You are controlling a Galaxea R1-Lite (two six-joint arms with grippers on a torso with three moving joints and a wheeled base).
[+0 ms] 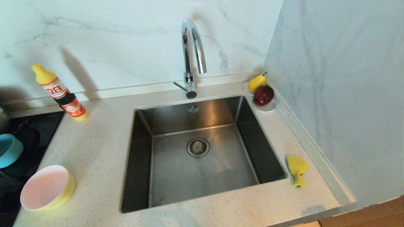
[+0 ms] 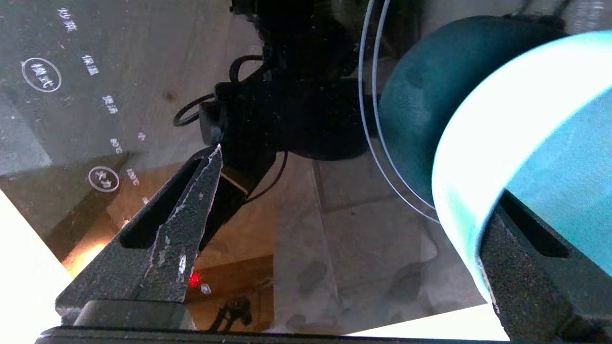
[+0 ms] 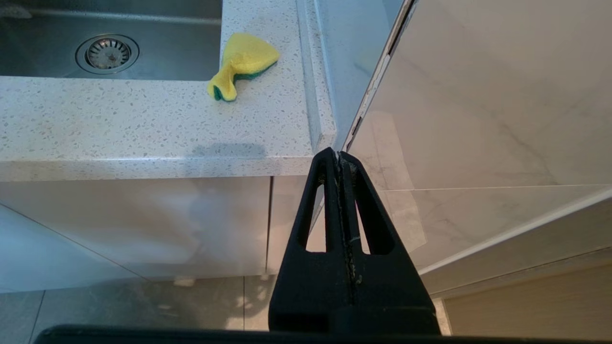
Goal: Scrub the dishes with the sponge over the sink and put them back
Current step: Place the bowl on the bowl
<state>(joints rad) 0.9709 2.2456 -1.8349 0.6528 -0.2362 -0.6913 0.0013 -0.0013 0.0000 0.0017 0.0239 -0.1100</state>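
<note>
My left gripper is ready to close on the blue bowl and would catch it: one finger reaches inside its rim (image 2: 467, 232) and the other is outside over the black cooktop (image 2: 298, 229).
The light blue bowl (image 1: 9, 150) rests tilted on the black cooktop (image 1: 41, 126) at the far left. In the left wrist view my left gripper (image 2: 358, 172) is open wide just above the glass. One finger (image 2: 535, 267) lies across the mouth of the blue bowl (image 2: 430, 95), and the other finger (image 2: 181, 229) stands well clear of it. A single bowl, pink inside and yellow outside (image 1: 44, 186), sits on the counter left of the sink (image 1: 202, 170). The sponge (image 1: 296, 170) lies crumpled on the counter right of the sink. My right gripper (image 3: 338, 155) is shut and parked above the counter's height, just off its front right corner.
A tall chrome tap (image 1: 191, 53) curves over the basin's back. A detergent bottle (image 1: 60, 93) leans at the back left. A white saucer (image 1: 266, 108) with a yellow pear (image 1: 256, 82) and a red apple (image 1: 264, 94) sits in the back right corner, by the marble side wall (image 1: 341, 94).
</note>
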